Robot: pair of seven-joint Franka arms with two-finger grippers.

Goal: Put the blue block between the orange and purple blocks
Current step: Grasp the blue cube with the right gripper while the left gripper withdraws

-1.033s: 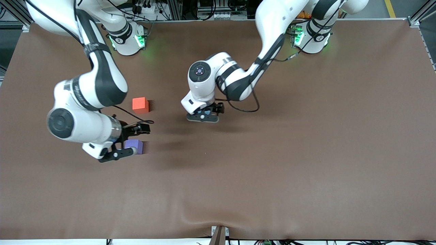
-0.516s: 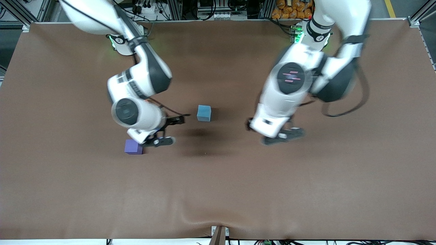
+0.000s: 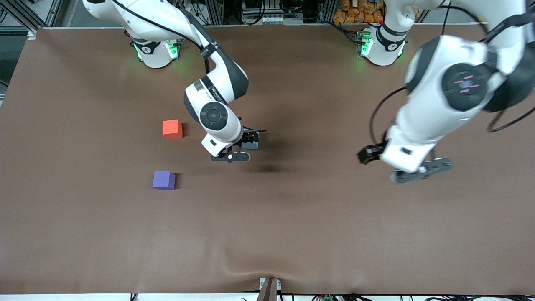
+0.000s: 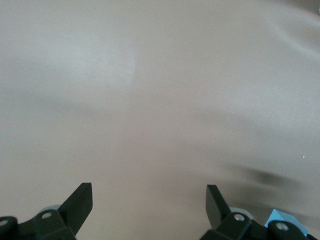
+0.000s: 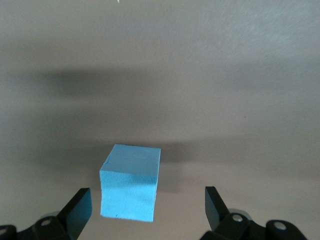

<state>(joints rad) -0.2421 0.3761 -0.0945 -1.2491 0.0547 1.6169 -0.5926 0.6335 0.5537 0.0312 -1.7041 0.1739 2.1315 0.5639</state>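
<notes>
My right gripper grabs the two opposite sides of the blue block [image 3: 252, 144] next, to place it between the orange and purple blocks.
The blue block [image 3: 252, 144] sits on the brown table, mostly covered by my right gripper [image 3: 241, 147] in the front view. In the right wrist view the blue block [image 5: 131, 187] rests on the cloth between the spread fingertips [image 5: 78, 204] of the open right gripper [image 5: 145, 207], touching neither. The orange block [image 3: 172, 128] lies toward the right arm's end, and the purple block [image 3: 164, 180] is nearer the front camera than it, with a gap between them. My left gripper [image 3: 419, 170] hangs open and empty over bare cloth; the left wrist view shows cloth and a corner of the blue block.
The brown cloth [image 3: 292, 234] covers the whole table and has a wrinkle at its edge nearest the front camera [image 3: 250, 267]. The left arm's bulky wrist [image 3: 455, 92] hangs high over its own end of the table.
My right gripper left the purple block and crossed to the blue block, now straddling it. The left arm drew away from the blue block toward its own end and rose.
</notes>
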